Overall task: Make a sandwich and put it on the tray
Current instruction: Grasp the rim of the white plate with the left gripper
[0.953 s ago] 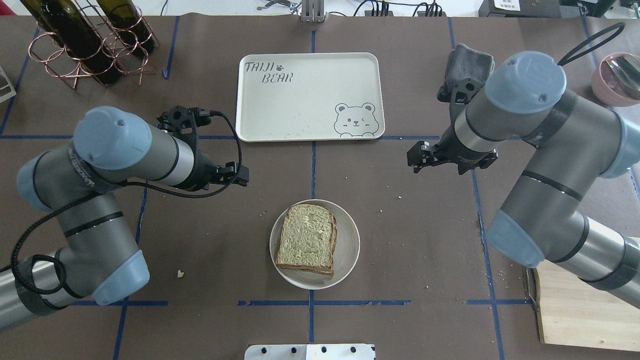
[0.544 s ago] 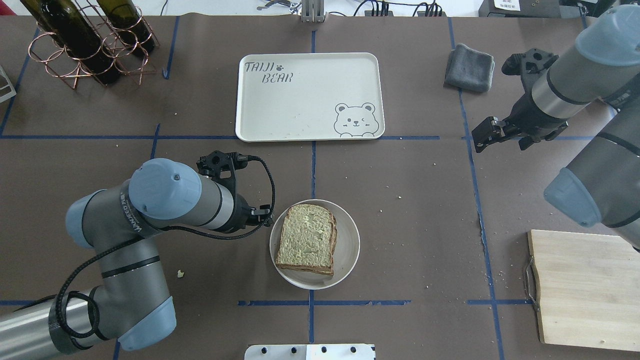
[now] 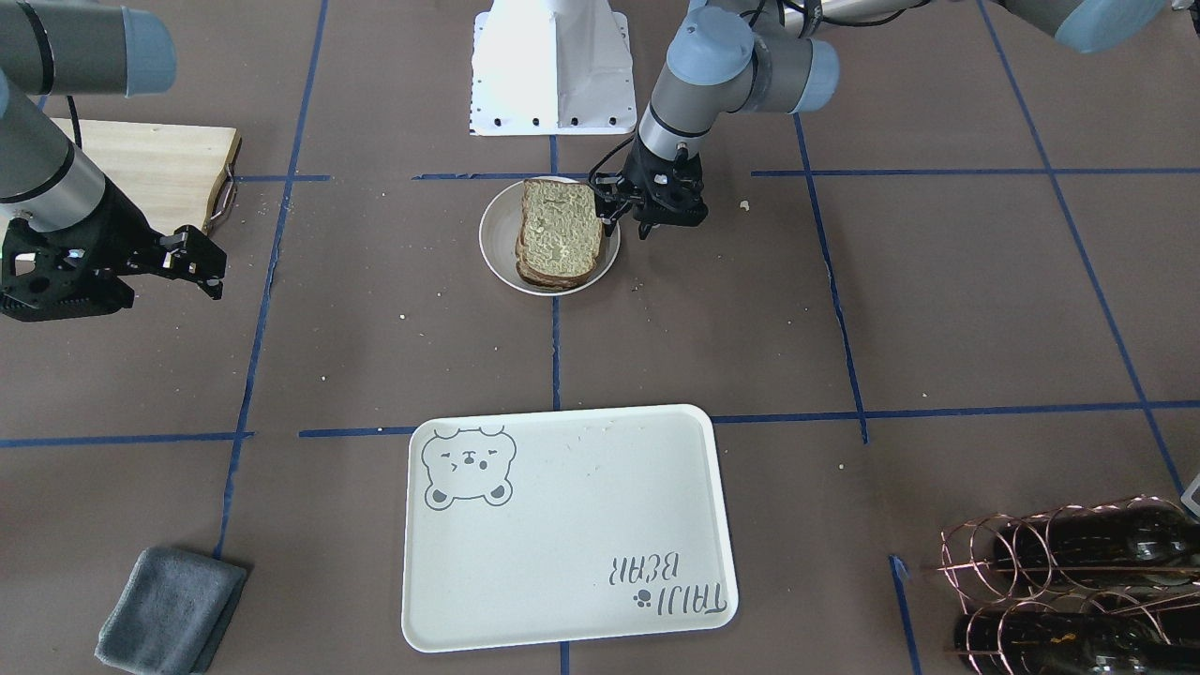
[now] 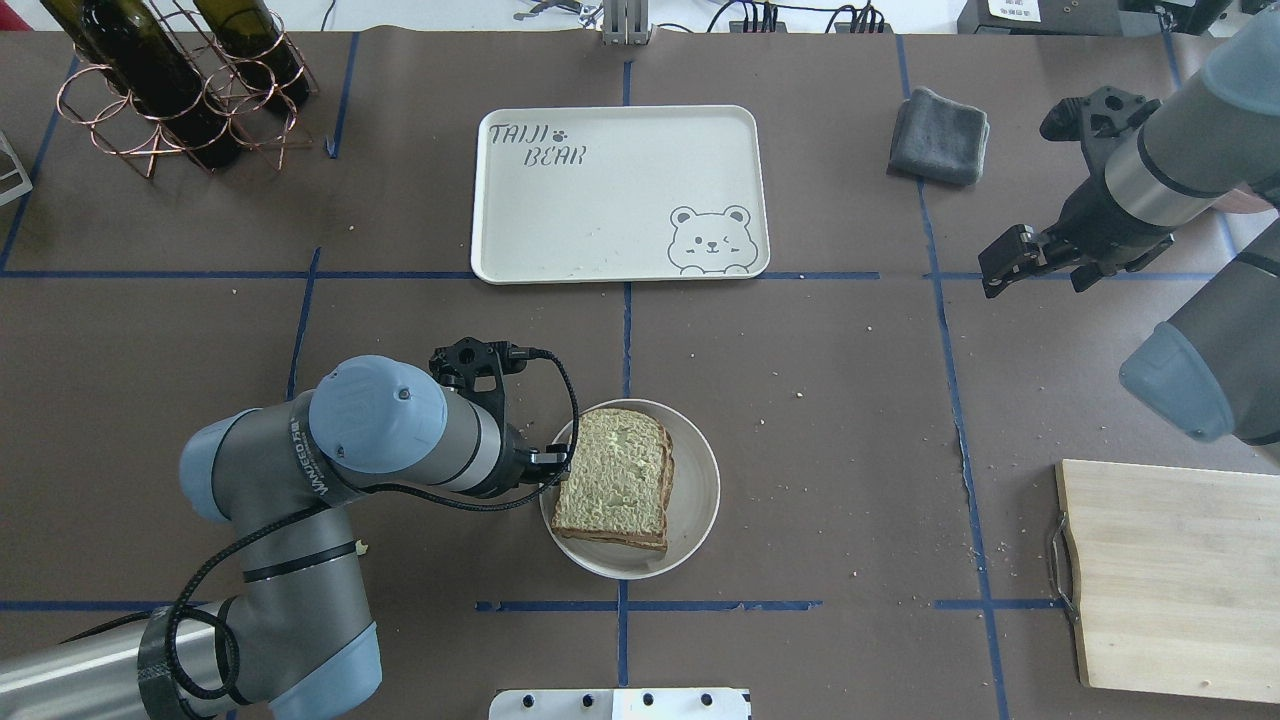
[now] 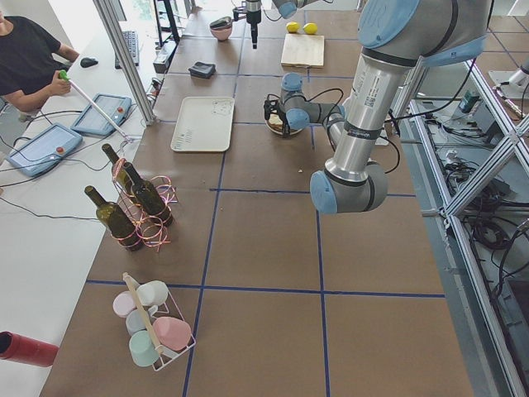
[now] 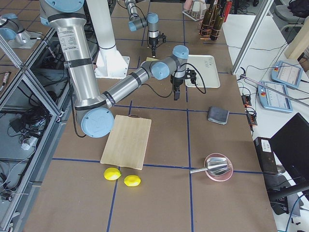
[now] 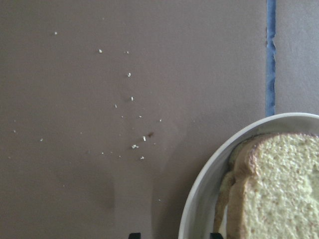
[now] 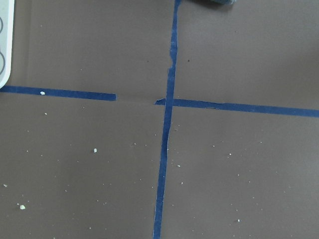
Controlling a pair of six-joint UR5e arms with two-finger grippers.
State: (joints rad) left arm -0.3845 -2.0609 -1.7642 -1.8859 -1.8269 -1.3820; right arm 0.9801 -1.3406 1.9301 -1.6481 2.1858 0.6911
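My left gripper is to grab the plate by its rim (image 3: 618, 238) next, so the sandwich stays untouched on the plate's way to the tray (image 3: 570, 529).
The sandwich (image 4: 612, 478), two pale greenish-tan bread slices with brown crust, lies on a round white plate (image 4: 700, 492) at the near centre; it also shows in the front view (image 3: 560, 232) and the left wrist view (image 7: 279, 189). A bit of white filling shows between the slices. My left gripper (image 4: 553, 461) is open at the plate's left rim, its two tips on either side of the rim (image 7: 199, 209) in the wrist view. My right gripper (image 4: 1000, 270) is open and empty, high at the far right. The cream bear tray (image 4: 620, 190) lies empty at the back centre.
A grey folded cloth (image 4: 938, 122) lies right of the tray. A wooden cutting board (image 4: 1170, 580) is at the near right. A copper rack with wine bottles (image 4: 180, 80) stands at the back left. Crumbs lie scattered on the brown table cover.
My left arm has swung right and down to the plate's left rim. My right arm has pulled away to the far right, uncovering the grey cloth and the cutting board.
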